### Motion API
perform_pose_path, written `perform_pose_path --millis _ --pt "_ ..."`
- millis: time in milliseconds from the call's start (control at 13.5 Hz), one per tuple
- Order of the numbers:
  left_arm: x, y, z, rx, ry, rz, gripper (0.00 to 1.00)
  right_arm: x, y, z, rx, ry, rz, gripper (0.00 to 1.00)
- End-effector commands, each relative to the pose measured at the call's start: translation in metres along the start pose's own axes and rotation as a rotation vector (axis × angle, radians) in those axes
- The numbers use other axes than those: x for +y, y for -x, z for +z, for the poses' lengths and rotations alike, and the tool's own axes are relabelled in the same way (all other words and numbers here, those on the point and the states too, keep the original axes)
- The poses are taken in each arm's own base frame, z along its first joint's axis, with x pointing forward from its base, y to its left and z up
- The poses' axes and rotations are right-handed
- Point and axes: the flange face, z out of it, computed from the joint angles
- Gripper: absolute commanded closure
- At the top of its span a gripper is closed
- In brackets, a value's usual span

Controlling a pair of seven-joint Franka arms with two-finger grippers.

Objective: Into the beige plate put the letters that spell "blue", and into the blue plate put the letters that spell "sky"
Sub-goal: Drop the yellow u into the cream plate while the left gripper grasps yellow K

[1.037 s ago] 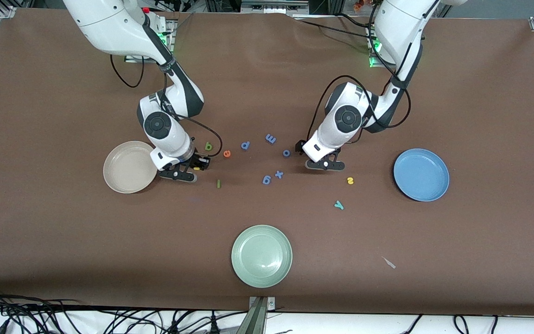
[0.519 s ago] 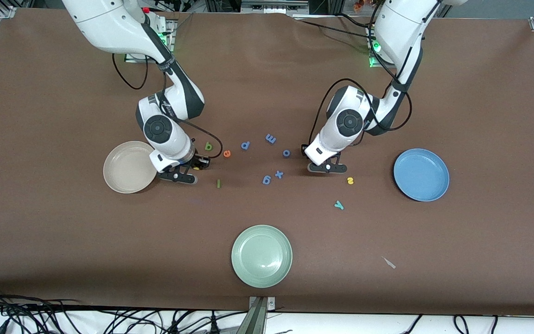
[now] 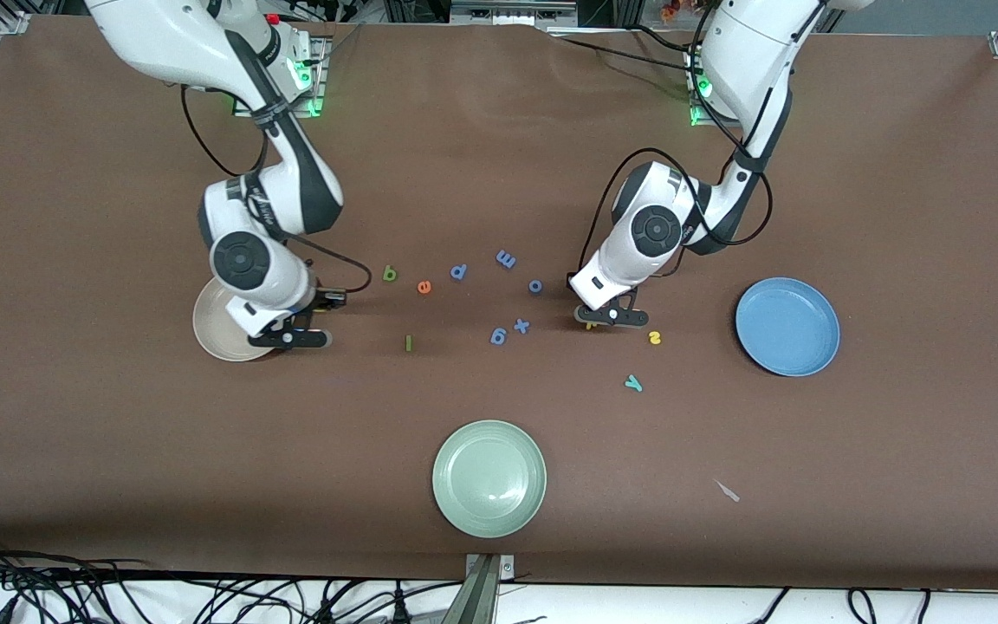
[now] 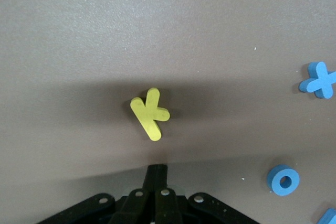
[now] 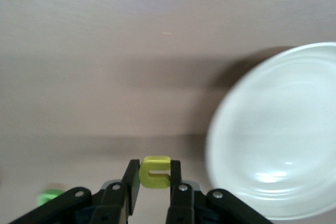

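Observation:
My left gripper is shut short of the yellow k (image 3: 591, 326) (image 4: 149, 113), so next it opens, then moves away from my base to grab the k.
My right gripper (image 3: 289, 338) hangs over the edge of the beige plate (image 3: 207, 334), shut on the yellow u (image 5: 152, 174). The plate's rim (image 5: 220, 129) shows beside the fingers. My left gripper (image 4: 157, 167) is shut with nothing in it, low over the table. The yellow k (image 4: 150, 114) (image 3: 590, 326) lies flat just ahead of its tips and peeks out under the hand. On the table lie the green b (image 3: 390, 274), orange e (image 3: 424, 287), dark green l (image 3: 409, 343), yellow s (image 3: 655, 338) and teal y (image 3: 633, 382). The blue plate (image 3: 787, 326) holds nothing.
Blue-violet letters lie between the arms: p (image 3: 459, 271), m (image 3: 506, 258), o (image 3: 535, 286), x (image 3: 521, 326), g (image 3: 498, 335). A pale green plate (image 3: 489, 477) sits nearest the front camera. A small scrap (image 3: 727, 490) lies toward the left arm's end.
My right gripper has carried the yellow u away from the letters to the beige plate's edge. My left gripper has closed its fingers beside the k without taking it.

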Motion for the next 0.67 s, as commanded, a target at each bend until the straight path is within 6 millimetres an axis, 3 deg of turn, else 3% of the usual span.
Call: perform_pose_path --millis 0,74,148,222,296,370,593 --pt "-0.004 -0.007 0.001 0.005 -0.005 0.014 0.89 0.053 -0.003 0.000 -0.041 0.019 -0.110 0.82" --pt "-0.002 -0.011 -0.005 0.017 0.004 -0.001 0.53 0.070 -0.005 0.004 -0.053 0.026 -0.138 0.81" --pt "0.000 -0.023 -0.019 0.046 0.016 -0.017 0.32 0.080 -0.006 0.007 -0.059 0.030 -0.145 0.81" --pt "-0.007 -0.039 -0.037 0.082 0.022 -0.047 0.29 0.087 -0.008 0.012 -0.065 0.031 -0.138 0.70" --pt "-0.011 -0.047 -0.043 0.099 0.024 -0.055 0.28 0.090 -0.009 0.013 -0.067 0.029 -0.123 0.41" --pt "-0.014 -0.048 -0.041 0.096 0.022 -0.063 0.28 0.089 -0.010 0.009 -0.061 0.028 -0.114 0.00" --pt "-0.015 -0.045 -0.027 0.066 0.048 -0.127 0.29 0.061 -0.008 0.000 -0.042 0.021 -0.070 0.00"
